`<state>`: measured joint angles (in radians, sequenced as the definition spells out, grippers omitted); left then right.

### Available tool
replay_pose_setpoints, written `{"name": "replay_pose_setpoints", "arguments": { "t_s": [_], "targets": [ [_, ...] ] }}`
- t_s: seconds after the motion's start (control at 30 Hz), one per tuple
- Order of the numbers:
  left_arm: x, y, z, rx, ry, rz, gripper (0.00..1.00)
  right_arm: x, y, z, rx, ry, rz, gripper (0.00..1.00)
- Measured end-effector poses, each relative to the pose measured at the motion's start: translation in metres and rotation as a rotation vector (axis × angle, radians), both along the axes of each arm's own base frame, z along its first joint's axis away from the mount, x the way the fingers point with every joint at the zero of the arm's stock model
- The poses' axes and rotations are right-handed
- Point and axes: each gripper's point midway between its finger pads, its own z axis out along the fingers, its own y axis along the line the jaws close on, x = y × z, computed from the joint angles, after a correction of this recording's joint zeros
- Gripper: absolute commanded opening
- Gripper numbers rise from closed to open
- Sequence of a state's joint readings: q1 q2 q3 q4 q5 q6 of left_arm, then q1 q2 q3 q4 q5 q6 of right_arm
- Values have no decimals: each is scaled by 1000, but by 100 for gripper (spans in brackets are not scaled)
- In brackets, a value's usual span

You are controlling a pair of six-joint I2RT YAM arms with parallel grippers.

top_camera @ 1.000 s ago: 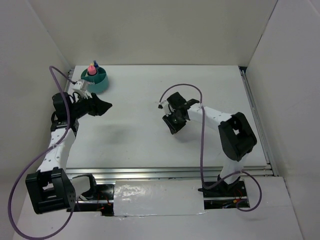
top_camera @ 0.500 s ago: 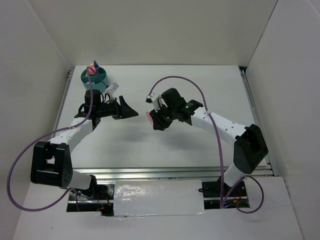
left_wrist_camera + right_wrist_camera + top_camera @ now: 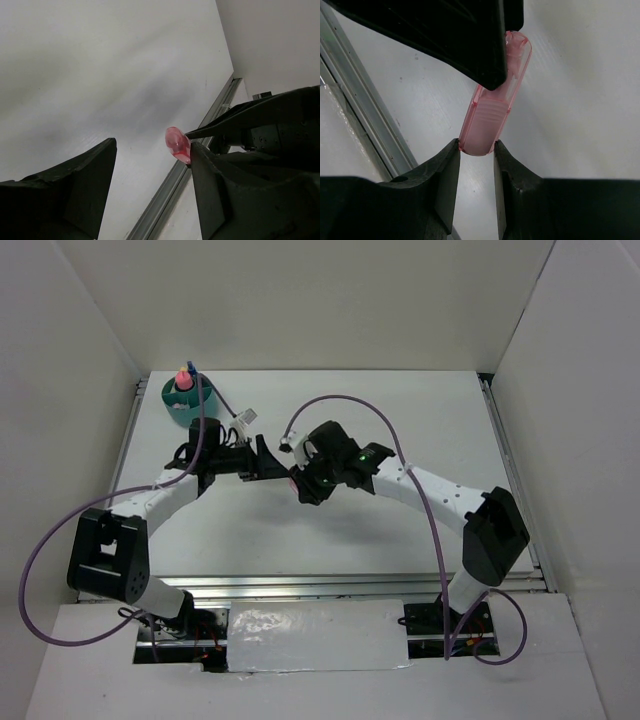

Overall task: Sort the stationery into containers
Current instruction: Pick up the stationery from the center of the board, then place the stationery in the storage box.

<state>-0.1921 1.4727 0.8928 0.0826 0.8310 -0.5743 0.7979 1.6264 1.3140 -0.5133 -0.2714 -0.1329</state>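
Note:
I should next grab the pink stationery item with my left gripper by its far end, which is free of the right gripper, to sort the item into the teal tub.
A translucent pink clip (image 3: 487,120) is pinched at its near end by my right gripper (image 3: 476,145), held above the white table (image 3: 400,420) at mid-table. In the top view the pink clip (image 3: 294,480) shows at the right gripper (image 3: 300,483). My left gripper (image 3: 268,462) faces it from the left, open. From the left wrist, the pink clip (image 3: 177,144) sits just off the tip of the left gripper's (image 3: 152,145) right-hand finger; that finger (image 3: 445,30) covers part of the clip's far end. The teal tub (image 3: 185,400) stands at the back left.
A pink-topped item (image 3: 184,376) and a blue piece (image 3: 192,367) stick up out of the tub. White walls close in the table on three sides. A metal rail (image 3: 340,585) runs along the near edge, and purple cables arc over both arms.
Both arms have swung inward to mid-table until the grippers meet. The right one brought the pink clip along; the left jaws opened a little wider.

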Motion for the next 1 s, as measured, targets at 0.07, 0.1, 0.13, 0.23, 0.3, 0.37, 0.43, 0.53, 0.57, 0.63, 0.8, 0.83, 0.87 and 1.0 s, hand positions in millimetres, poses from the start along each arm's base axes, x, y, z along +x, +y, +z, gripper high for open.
{"name": "replay_pose_setpoints", "arguments": {
  "t_s": [0.07,0.1,0.13,0.23,0.3,0.37,0.43,0.53,0.57,0.63,0.8,0.83,0.87,1.0],
  "targets": [
    [-1,0,-3,4,14,1,67,-1,2,1,-2,-10,5,0],
    [-1,-1,-3,3,17,1,60,-1,2,1,-7,-16,7,0],
    [-1,-1,-3,2,20,3,56,-1,3,1,-12,-20,7,0],
    [-1,-1,-2,-2,20,0,36,-1,3,-2,-31,-36,5,5],
    [-2,-2,-1,-7,20,-4,25,-1,3,-5,-45,-40,1,10],
    [-2,-2,2,-22,30,-1,18,0,3,-10,-63,-42,-5,10],
    [-1,-3,5,-39,41,3,9,2,3,-14,-75,-49,-14,10],
    [0,0,6,-61,53,13,0,6,4,-14,-81,-69,-29,14],
    [1,1,7,-69,58,18,0,8,4,-13,-79,-75,-34,18],
    [2,3,7,-80,67,24,0,9,5,-12,-76,-78,-45,59],
    [14,22,6,-65,50,75,0,20,-6,-11,-77,-65,-110,82],
    [20,29,7,-45,42,98,0,25,-11,-9,-70,-62,-131,83],
    [29,37,9,-17,17,128,0,30,-18,-7,-62,-58,-153,83],
    [82,79,48,130,-222,262,0,48,-54,11,-9,-57,-249,83]
  ]
}}
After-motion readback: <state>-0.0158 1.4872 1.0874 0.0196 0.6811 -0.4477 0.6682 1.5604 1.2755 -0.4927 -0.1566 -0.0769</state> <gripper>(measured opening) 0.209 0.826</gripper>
